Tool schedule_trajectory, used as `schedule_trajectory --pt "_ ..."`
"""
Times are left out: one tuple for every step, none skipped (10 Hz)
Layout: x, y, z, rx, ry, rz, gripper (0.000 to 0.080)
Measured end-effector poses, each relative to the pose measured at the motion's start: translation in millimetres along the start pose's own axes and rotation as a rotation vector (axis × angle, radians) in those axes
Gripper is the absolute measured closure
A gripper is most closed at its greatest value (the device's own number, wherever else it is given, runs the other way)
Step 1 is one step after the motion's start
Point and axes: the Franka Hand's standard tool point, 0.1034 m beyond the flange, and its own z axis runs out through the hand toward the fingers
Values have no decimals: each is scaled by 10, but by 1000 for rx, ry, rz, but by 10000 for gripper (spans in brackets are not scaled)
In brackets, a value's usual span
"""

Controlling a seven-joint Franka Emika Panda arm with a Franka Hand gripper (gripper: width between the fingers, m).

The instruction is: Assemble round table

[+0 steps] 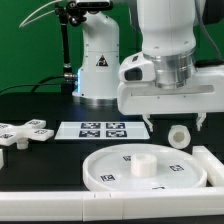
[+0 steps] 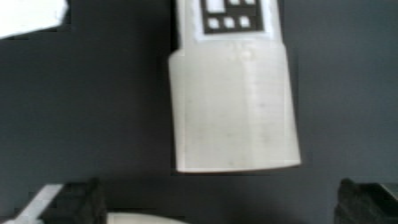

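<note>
Next, my gripper grabs the leg by its plain end [image 2: 238,158], leaving its tagged end free for the disc's middle.
The large rimmed round disc [image 1: 112,170] lies flat at the front of the table with a raised hub [image 1: 145,165] in its middle. The short cylindrical leg [image 1: 180,135] lies just behind the disc's right side. The cross-shaped foot piece [image 1: 27,131] lies at the exterior view's left. My gripper [image 1: 177,124] hangs open and empty right above the leg, one finger on each side. In the wrist view the gripper [image 2: 217,205] is wide open, with a white curved edge [image 2: 143,218] between the fingertips [image 2: 63,200].
The marker board [image 1: 100,130] lies behind the disc. A long white bar [image 1: 210,165] lies at the disc's right, and another white bar [image 1: 50,200] runs along the front edge. The leg takes up the upper middle of the wrist view [image 2: 231,100], with a tag on one end. The robot base [image 1: 97,65] stands at the back.
</note>
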Motion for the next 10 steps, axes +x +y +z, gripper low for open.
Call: schedule_trajectory --pt "44 -4 -19 9 -82 2 151" --pt "60 -11 -33 12 -138 5 151" --pt "45 -2 -7 12 -181 8 151" --pt "-3 14 8 10 -245 11 151" --pt "-13 14 23 8 -303 21 151" --pt "-63 -16 43 -4 -408 46 151" --pt "-81 -18 75 -6 -484 46 151" --pt "-103 9 129 -9 -567 49 151" --pt "-89 0 195 -12 -600 47 151" --pt "-97 -24 226 -15 -597 41 151"
